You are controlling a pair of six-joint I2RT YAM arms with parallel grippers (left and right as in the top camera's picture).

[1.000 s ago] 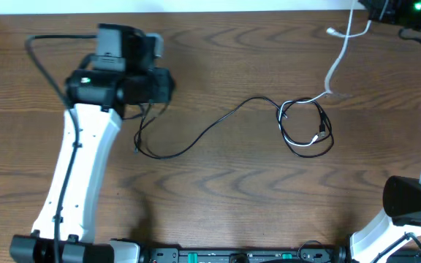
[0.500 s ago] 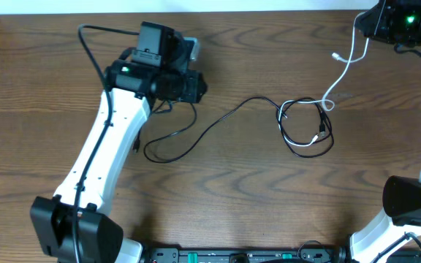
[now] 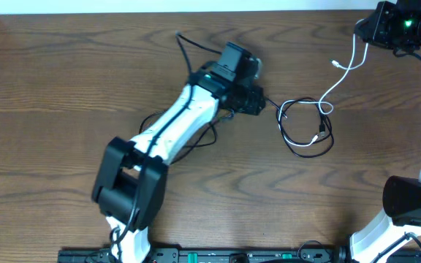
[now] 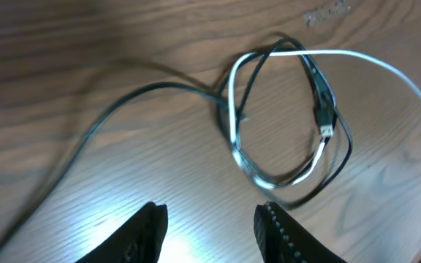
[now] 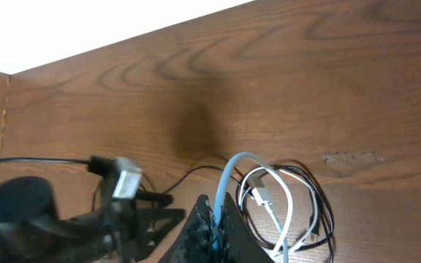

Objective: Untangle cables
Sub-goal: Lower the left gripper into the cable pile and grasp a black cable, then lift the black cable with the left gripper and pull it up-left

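Observation:
The left gripper grips only the black cable (image 3: 307, 152) where its tail meets the tangle (image 3: 277, 107) next, to untangle it from the white cable.
A black cable (image 3: 307, 152) and a white cable (image 3: 327, 91) lie looped together in a tangle right of centre. The tangle also shows in the left wrist view (image 4: 283, 117) and the right wrist view (image 5: 294, 212). The black cable's tail (image 3: 196, 142) runs left under my left arm. My left gripper (image 3: 258, 102) is open and empty just left of the tangle, its jaws (image 4: 210, 226) above bare wood. My right gripper (image 3: 365, 29) is raised at the far right corner, shut on the white cable (image 5: 229, 172), whose plug end (image 3: 336, 64) hangs free.
My left arm (image 3: 174, 128) stretches diagonally across the middle of the wooden table (image 3: 64, 88). The right arm's base (image 3: 408, 204) stands at the lower right. The table's far edge (image 3: 159, 12) meets a white wall.
My left arm has swung from the far left to beside the tangle, and the black cable's left tail has bunched under it. The right gripper still holds the white cable, now a little slacker.

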